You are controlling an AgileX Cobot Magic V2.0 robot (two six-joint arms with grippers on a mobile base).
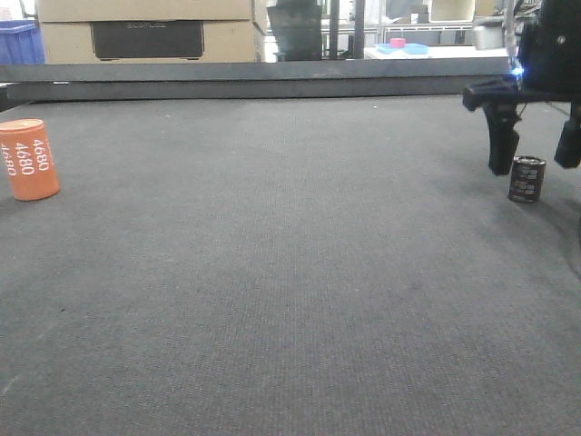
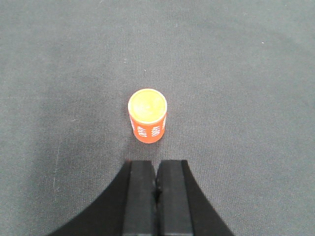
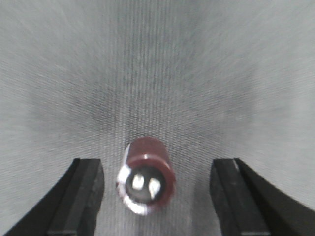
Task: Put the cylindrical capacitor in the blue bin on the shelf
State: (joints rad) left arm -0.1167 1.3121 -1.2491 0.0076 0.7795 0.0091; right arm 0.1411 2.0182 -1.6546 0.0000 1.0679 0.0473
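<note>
My right gripper grabs the capacitor by its brown sides next, so the capacitor's end with shiny terminals stays free on the way to the blue bin.
The cylindrical capacitor (image 1: 526,179) is a small dark brown cylinder standing upright on the grey mat at the far right. My right gripper (image 1: 536,150) is open and hangs just above it, one finger on each side. In the right wrist view the capacitor (image 3: 146,174) sits between the spread fingers (image 3: 81,196), nearer the left one, touching neither. My left gripper (image 2: 156,189) is shut and empty, just short of the orange cylinder marked "4680" (image 2: 147,121). The shelf and the blue bin don't show.
The orange "4680" cylinder (image 1: 30,159) stands at the mat's far left. A grey rail (image 1: 254,80) bounds the mat at the back, with cardboard boxes (image 1: 145,32) and a blue crate (image 1: 18,41) behind it.
</note>
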